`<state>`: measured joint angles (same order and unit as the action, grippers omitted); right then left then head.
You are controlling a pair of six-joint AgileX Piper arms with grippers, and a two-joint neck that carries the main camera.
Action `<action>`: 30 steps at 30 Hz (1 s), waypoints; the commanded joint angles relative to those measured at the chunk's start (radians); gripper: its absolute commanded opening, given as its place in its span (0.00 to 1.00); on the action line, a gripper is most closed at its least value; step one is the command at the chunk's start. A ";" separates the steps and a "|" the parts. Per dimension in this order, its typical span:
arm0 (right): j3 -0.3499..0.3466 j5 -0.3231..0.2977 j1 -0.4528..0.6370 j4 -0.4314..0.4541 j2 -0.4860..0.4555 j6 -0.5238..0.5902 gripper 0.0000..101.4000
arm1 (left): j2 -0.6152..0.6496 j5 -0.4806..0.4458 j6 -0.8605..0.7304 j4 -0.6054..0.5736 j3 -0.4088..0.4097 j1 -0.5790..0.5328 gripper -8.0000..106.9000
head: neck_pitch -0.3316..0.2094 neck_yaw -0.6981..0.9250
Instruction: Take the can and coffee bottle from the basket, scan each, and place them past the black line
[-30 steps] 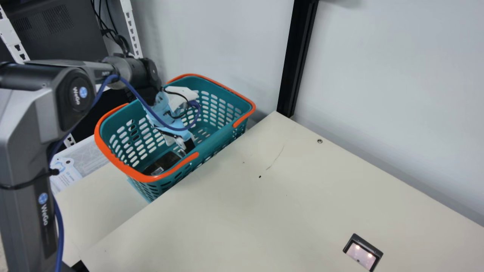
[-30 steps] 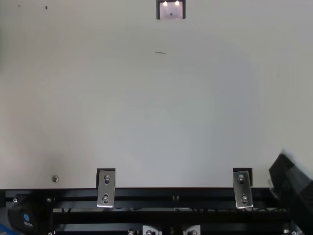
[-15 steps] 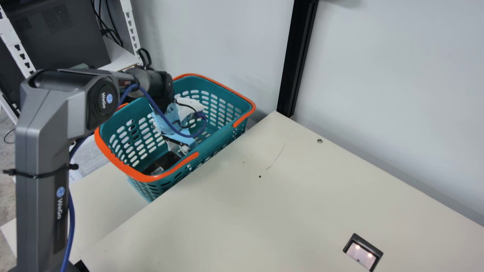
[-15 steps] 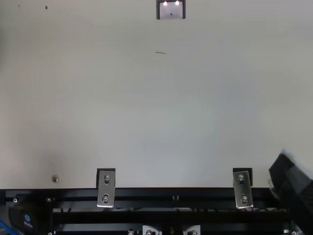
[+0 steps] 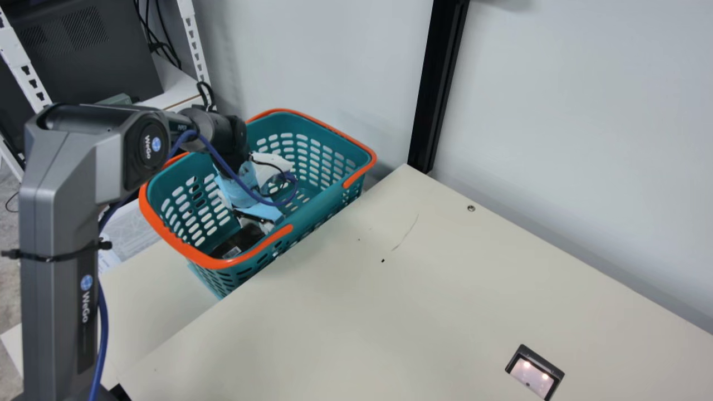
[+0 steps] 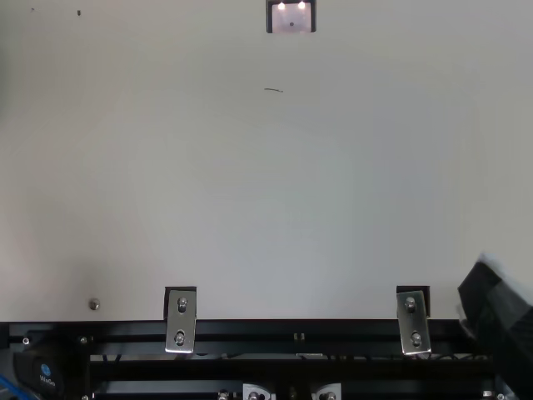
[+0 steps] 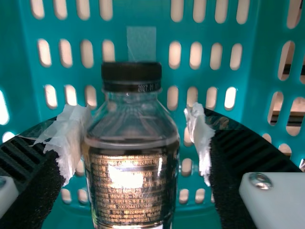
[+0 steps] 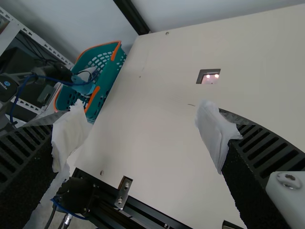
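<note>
The left gripper grabs the coffee bottle by its labeled body (image 7: 131, 183) next, to take the bottle from the teal basket for scanning.
Inside the teal basket (image 5: 328, 200) with orange handles, my left gripper (image 5: 259, 216) is low near the dark coffee bottle (image 5: 240, 240) in the main view. In the left wrist view the left gripper (image 7: 137, 131) stands open, its white-wrapped fingertips on either side of the black-capped coffee bottle (image 7: 131, 183); a gap shows between the bottle and one finger. At the top view's lower right corner is part of my right gripper (image 6: 493, 304). Nothing is between the spread fingers of the right gripper (image 8: 143, 136) in the right wrist view.
A scanner (image 5: 535, 372) with two lights is set in the cream table (image 5: 362, 312). The basket stands against the table's edge, by the wall. A black post (image 5: 437, 83) rises behind the table corner, and a white shelf rack (image 5: 194, 42) stands behind the left arm.
My left arm first shifted rightward over the basket, then its gripper sank lower and slightly left, closer to the bottle. The right gripper has kept still.
</note>
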<state>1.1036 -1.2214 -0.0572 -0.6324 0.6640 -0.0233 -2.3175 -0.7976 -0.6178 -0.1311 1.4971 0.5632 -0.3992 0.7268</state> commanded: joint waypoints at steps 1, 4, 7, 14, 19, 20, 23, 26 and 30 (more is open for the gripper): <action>0.000 0.000 0.000 0.000 0.000 0.000 1.00 | 0.008 0.006 -0.002 -0.008 -0.023 0.003 0.85 | -0.019 0.016; 0.000 0.000 0.000 0.000 0.000 0.000 1.00 | 0.018 0.018 -0.002 -0.011 -0.052 0.007 0.85 | -0.019 0.016; 0.000 0.000 0.000 0.000 0.000 0.000 1.00 | 0.028 0.030 0.000 -0.008 -0.079 0.010 0.85 | -0.019 0.016; 0.000 0.000 0.000 0.000 0.000 0.000 1.00 | 0.051 0.065 -0.001 -0.007 -0.117 0.022 0.16 | -0.019 0.016; 0.000 0.000 0.000 0.000 0.000 0.000 1.00 | 0.111 0.130 -0.035 -0.067 -0.136 0.025 0.16 | -0.019 0.016; 0.000 0.000 0.000 0.000 0.000 0.000 1.00 | 0.134 0.148 -0.050 -0.089 -0.143 0.023 0.16 | -0.019 0.016; 0.000 0.000 0.000 0.000 0.000 0.000 1.00 | 0.220 0.200 -0.110 -0.175 -0.174 0.012 0.16 | -0.019 0.016; 0.000 0.000 0.000 0.000 0.000 0.000 1.00 | 0.329 0.249 -0.189 -0.289 -0.215 -0.007 0.16 | -0.019 0.016; 0.000 0.000 0.000 0.000 0.000 0.000 1.00 | 0.477 0.308 -0.289 -0.440 -0.261 -0.036 0.16 | -0.019 0.016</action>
<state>1.1036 -1.2214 -0.0572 -0.6324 0.6640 -0.0233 -1.9521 -0.5191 -0.8460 -0.4536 1.2516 0.5354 -0.3941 0.7268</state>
